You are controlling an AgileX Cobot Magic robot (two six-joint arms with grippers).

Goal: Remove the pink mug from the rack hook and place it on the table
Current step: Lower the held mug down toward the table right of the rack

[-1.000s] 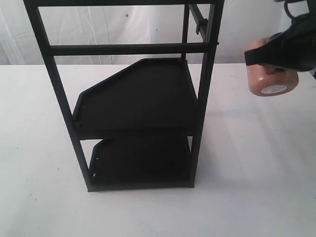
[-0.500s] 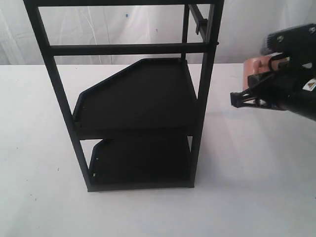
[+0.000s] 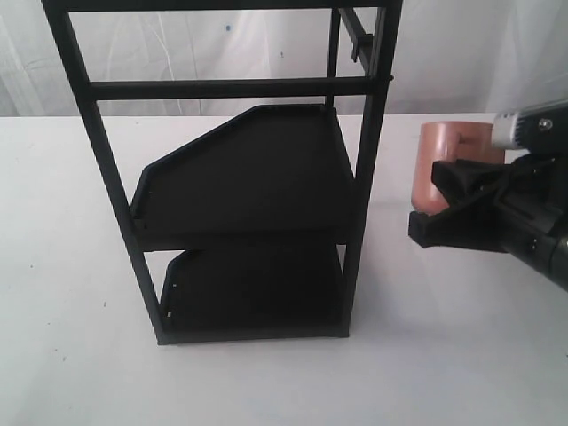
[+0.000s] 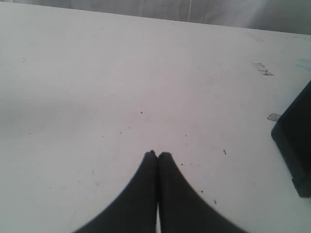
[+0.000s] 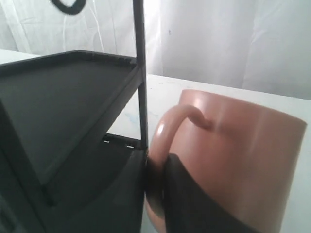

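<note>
The mug's base (image 3: 429, 208) hangs above the white tabletop, so the pink mug would drop if I opened now. My right gripper should lower the mug about 10 cm first and keep hold until it stands there.
The pink mug (image 3: 432, 164) is held upright to the right of the black rack (image 3: 248, 177), clear of the rack hook (image 3: 356, 53) on the upper side bar. My right gripper (image 3: 426, 200) is shut on the mug's loop handle (image 5: 170, 128), one black finger (image 5: 194, 204) lying against the mug's wall (image 5: 238, 145). The gripper hides part of the mug's bottom, but the mug still hangs above the white table (image 3: 461, 355). My left gripper (image 4: 157, 154) is shut on nothing, well above the bare table (image 4: 97, 87).
The rack's right post (image 3: 368, 160) stands close beside the mug, and in the right wrist view the post (image 5: 141, 73) is next to the handle. Two black shelves (image 3: 257, 169) fill the frame. White curtain hangs behind the table.
The right gripper has carried the mug down and to the left, toward the rack post. The mug has turned from tilted, its stickered base showing, to upright.
</note>
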